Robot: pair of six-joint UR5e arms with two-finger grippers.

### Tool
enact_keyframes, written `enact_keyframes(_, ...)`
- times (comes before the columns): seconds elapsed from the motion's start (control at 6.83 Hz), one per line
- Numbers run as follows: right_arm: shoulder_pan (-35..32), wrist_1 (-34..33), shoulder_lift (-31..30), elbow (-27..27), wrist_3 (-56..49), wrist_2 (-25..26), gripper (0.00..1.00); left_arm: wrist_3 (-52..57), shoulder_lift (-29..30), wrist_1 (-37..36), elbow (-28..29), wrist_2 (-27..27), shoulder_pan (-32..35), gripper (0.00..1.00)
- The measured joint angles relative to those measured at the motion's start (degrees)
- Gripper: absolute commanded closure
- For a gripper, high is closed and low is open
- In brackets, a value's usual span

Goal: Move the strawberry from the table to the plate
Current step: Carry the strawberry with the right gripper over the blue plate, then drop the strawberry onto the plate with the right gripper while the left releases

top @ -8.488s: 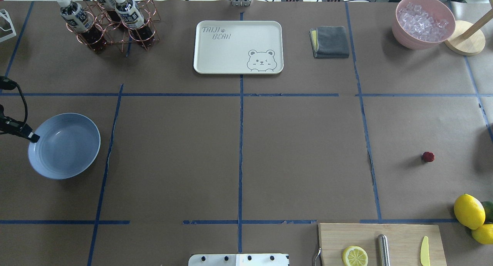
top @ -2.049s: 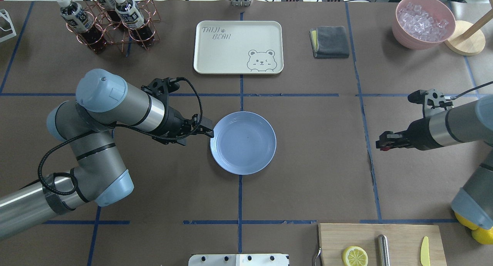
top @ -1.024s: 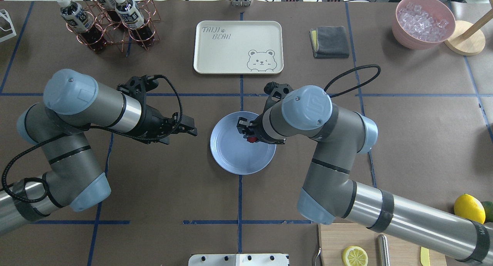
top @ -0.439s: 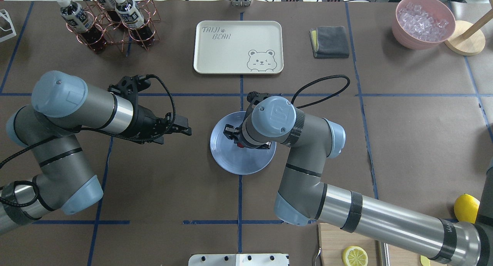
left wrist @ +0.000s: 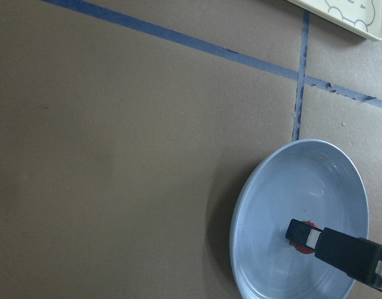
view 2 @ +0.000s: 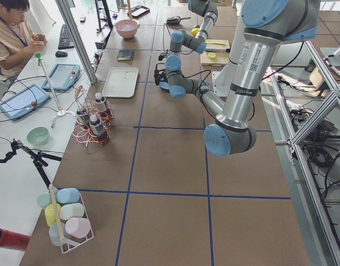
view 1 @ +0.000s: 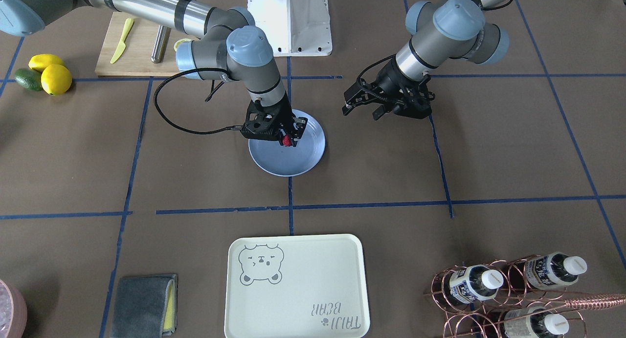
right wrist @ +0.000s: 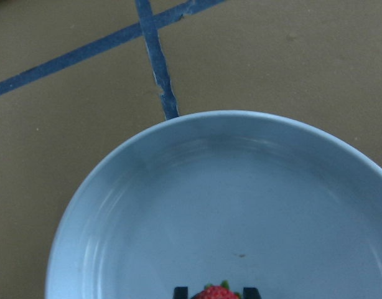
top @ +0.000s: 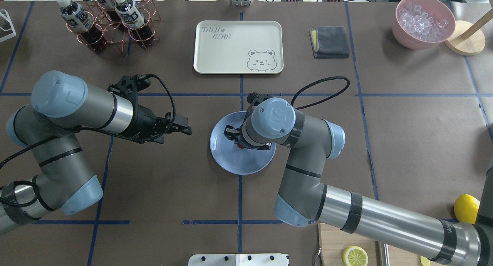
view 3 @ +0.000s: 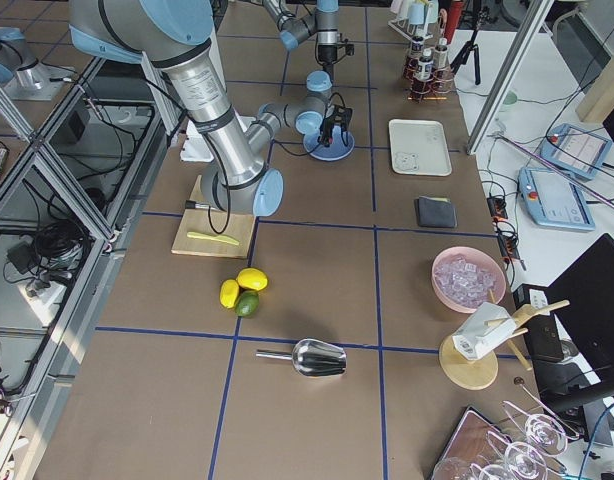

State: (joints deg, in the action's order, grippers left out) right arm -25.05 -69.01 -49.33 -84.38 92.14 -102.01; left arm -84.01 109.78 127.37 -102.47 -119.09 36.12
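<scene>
My right gripper's fingers hold the strawberry [view 1: 287, 142] [right wrist: 216, 293] close above the plate's flat bottom, where it would settle, so I need to open my right gripper.
The light-blue plate [top: 231, 163] sits on the brown table [top: 423, 143] at its middle, on a single blue tape line. My right gripper [top: 235, 140] hangs low over the plate's middle, shut on the small red strawberry [view 1: 287, 142]. The right wrist view shows the strawberry [right wrist: 216, 293] between the two fingertips, above the plate [right wrist: 209, 205]. I cannot tell whether the berry touches the dish. My left gripper [top: 187, 128] stands open and empty to the left of the plate, clear of its rim. In the left wrist view the strawberry [left wrist: 300, 246] is half hidden behind a right finger.
A cream bear-print tray [top: 238, 46] lies behind the plate, with a grey cloth [top: 330, 42] to its right. A copper bottle rack [top: 111, 19] stands back left, a pink bowl of ice [top: 423, 21] back right. Cutting board [top: 335, 243] and lemon [top: 466, 208] are front right.
Over the last second my right gripper carried the strawberry further left over the plate, and my left gripper backed away to the left. Since 0.4 s ago almost nothing has moved.
</scene>
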Motion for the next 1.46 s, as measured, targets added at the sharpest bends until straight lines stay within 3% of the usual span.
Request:
enact_keyframes(0.59, 0.0, -0.1, -0.2, 0.0, -0.2, 0.8, 1.0, 0.0, 0.0, 0.1, 0.3, 1.2, -0.2, 0.0)
enact_keyframes(0.73, 0.0, -0.5, -0.1, 0.0, -0.1, 0.8, 0.89, 0.0, -0.1, 0.1, 0.3, 1.2, -0.2, 0.0)
enact_keyframes(0.88, 0.0, -1.6, 0.2, -0.1, 0.1, 0.8, 0.01, 0.0, -0.1, 0.1, 0.3, 1.2, -0.2, 0.0)
enact_keyframes(1.46, 0.0, -5.0, 0.6, -0.8, 0.2, 1.5, 0.0, 0.0, -0.1, 0.1, 0.3, 1.2, -0.2, 0.0)
